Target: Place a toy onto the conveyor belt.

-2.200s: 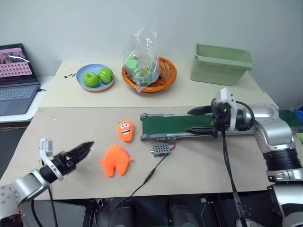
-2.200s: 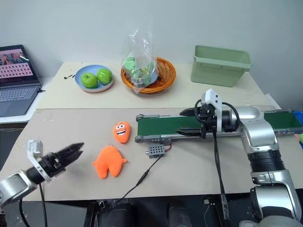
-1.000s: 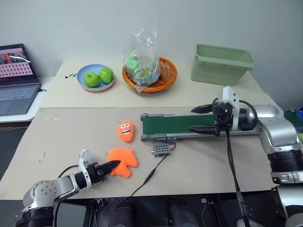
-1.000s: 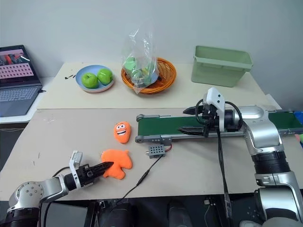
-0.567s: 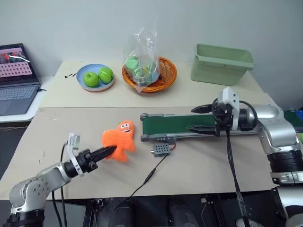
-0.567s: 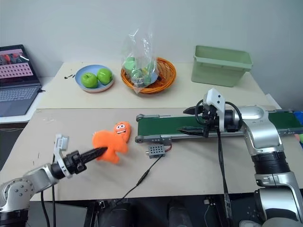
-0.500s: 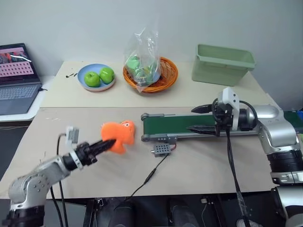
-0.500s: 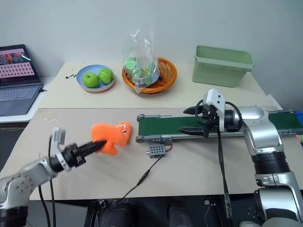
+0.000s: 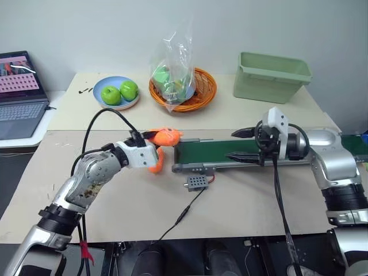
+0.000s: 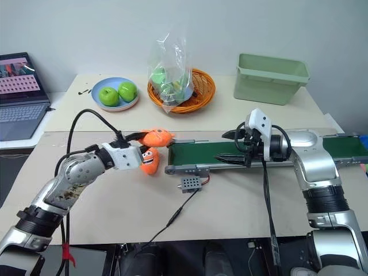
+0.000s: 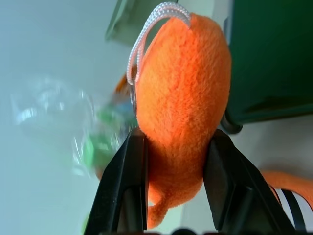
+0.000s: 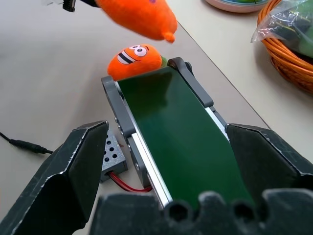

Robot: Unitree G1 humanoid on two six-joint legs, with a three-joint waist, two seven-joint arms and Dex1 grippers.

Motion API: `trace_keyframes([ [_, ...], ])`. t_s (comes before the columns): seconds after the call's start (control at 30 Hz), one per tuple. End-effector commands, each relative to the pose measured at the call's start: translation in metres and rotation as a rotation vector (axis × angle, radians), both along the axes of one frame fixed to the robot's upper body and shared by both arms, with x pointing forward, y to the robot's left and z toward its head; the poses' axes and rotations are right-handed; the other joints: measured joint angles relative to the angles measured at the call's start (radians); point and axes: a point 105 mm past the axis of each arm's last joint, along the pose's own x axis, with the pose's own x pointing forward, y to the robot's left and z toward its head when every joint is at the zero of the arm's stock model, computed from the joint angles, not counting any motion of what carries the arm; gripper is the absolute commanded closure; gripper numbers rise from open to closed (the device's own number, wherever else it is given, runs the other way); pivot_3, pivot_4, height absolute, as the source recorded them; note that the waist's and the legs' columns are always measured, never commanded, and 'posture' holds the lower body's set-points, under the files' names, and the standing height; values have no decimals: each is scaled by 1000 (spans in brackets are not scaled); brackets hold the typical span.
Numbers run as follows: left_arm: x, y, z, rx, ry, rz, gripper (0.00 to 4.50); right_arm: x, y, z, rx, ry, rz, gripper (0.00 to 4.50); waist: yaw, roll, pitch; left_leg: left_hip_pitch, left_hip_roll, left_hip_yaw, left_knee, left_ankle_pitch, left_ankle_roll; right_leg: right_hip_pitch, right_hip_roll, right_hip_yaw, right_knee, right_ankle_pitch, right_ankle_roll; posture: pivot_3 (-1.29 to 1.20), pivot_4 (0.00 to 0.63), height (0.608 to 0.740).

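The orange toy (image 9: 167,136) hangs short of the conveyor belt's near end (image 9: 185,152), so the robot needs to move the orange toy toward the belt before its left gripper lets go of it.
The toy (image 9: 168,137), a flat bright-orange plush, hangs in the air just left of the conveyor belt's near end. My left gripper (image 9: 150,135) is shut on it; in the left wrist view the toy (image 11: 181,93) bulges between the two black fingers (image 11: 128,181), a white loop at its top. The conveyor belt (image 9: 202,152) is a dark-green strip in a grey frame running off to the right. My right gripper (image 9: 239,144) hovers open over the belt (image 12: 181,132), nothing between its fingers.
An egg-shaped orange toy with a cartoon face (image 12: 136,59) lies by the belt's end, under my left hand. A grey perforated box (image 9: 195,182) and black cable (image 9: 179,218) sit in front. Behind are an apple plate (image 9: 118,95), a basket with a bag (image 9: 181,86), a green bin (image 9: 271,75), and a laptop (image 9: 20,95).
My left gripper took the toy off the table and carried it up and to the right, to the belt's end, rolling the wrist over. The right gripper has stayed put.
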Motion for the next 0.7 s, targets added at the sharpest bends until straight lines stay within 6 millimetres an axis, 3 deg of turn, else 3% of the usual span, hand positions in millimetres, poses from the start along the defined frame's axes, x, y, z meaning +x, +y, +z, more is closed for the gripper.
trace_keyframes([
  [0.03, 8, -10, 3, 116, -132, -68, 2960, -2, -2, 16, 19, -68, -12, 0, 2, 0, 0, 0, 0, 0, 0, 0, 0, 0, 0, 0, 0, 0, 0, 0, 150, 740],
  [0.13, 18, -19, 3, 153, -182, -104, 2960, -3, -3, 16, 22, -73, -23, 0, 8, 0, 0, 0, 0, 0, 1, 0, 0, 1, 0, 0, 0, 0, 0, 0, 150, 740],
  [0.37, 44, -46, -18, 244, -163, -162, 2960, -8, -5, 17, 42, -76, -47, 0, 14, 0, 0, -2, -1, 0, 2, 0, 0, 0, 0, -1, -2, 1, 2, 0, 150, 740],
  [0.7, 45, -61, -34, 264, -138, -240, 2960, -15, -11, 18, 43, -70, -73, 0, 11, 0, 0, -2, -1, 0, 2, 0, 1, 1, 0, -1, -2, 2, 3, 0, 150, 740],
])
